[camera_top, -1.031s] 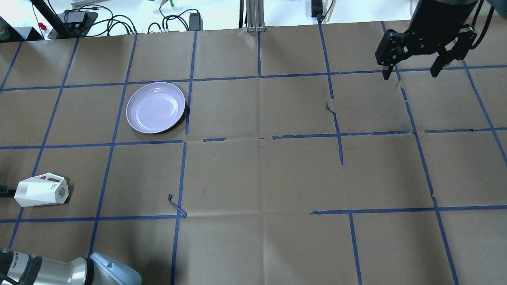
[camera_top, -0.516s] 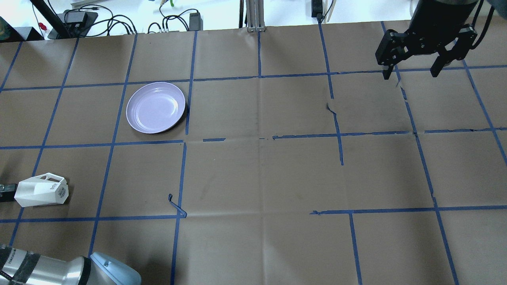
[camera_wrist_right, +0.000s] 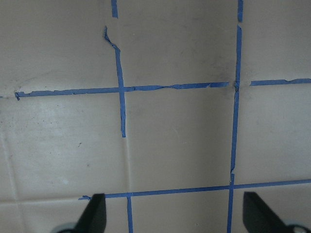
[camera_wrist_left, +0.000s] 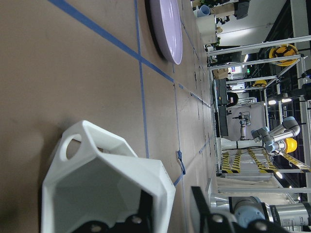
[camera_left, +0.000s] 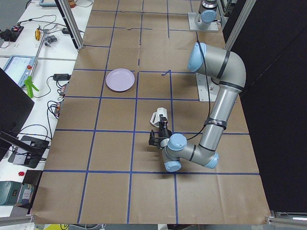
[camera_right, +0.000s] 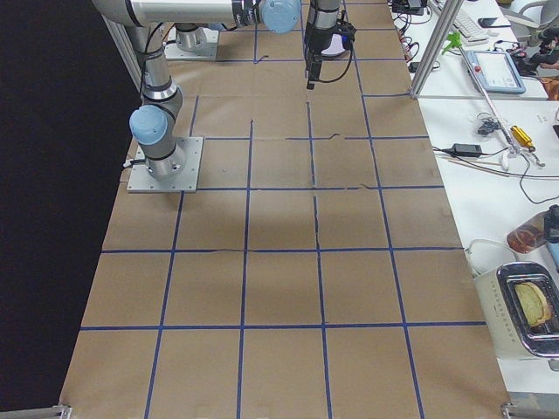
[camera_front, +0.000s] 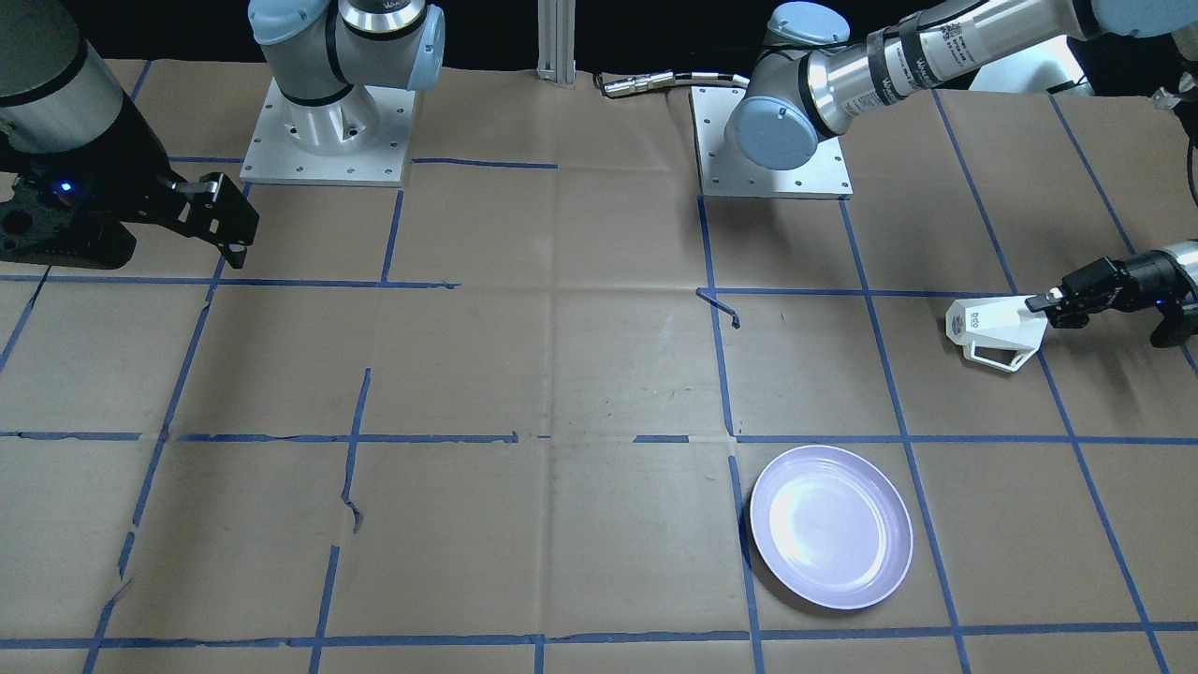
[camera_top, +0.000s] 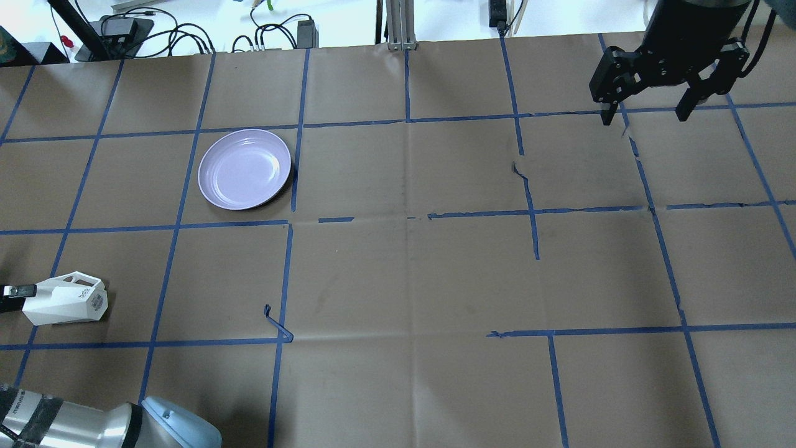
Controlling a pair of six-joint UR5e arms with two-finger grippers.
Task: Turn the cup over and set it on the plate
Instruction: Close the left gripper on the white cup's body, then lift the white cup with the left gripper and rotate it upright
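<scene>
My left gripper is going to grab the cup by its rim (camera_front: 1035, 318) next, to turn the white cup upright for the lavender plate (camera_front: 831, 527).
The white faceted cup (camera_top: 65, 303) lies on its side near the table's left edge, mouth toward my left gripper, handle on the far side. It also shows in the front view (camera_front: 992, 323) and the left wrist view (camera_wrist_left: 107, 184). My left gripper (camera_top: 25, 297) is closing at the cup's mouth. In the left wrist view (camera_wrist_left: 172, 208) one finger is inside the rim and the other outside, straddling the wall. The lavender plate (camera_top: 244, 168) sits empty farther back and to the right. My right gripper (camera_top: 643, 115) hangs open and empty over the far right.
Cables and power adapters (camera_top: 124, 28) lie beyond the far table edge, and an aluminium post (camera_top: 401, 25) stands at its middle. My left arm's upper (camera_top: 124, 423) part reaches over the near left corner. A loose curl of blue tape (camera_top: 277, 323) sticks up mid-left.
My left gripper has moved right from the left edge until its fingers reach the cup's mouth. The cup, the plate and the right arm have not moved.
</scene>
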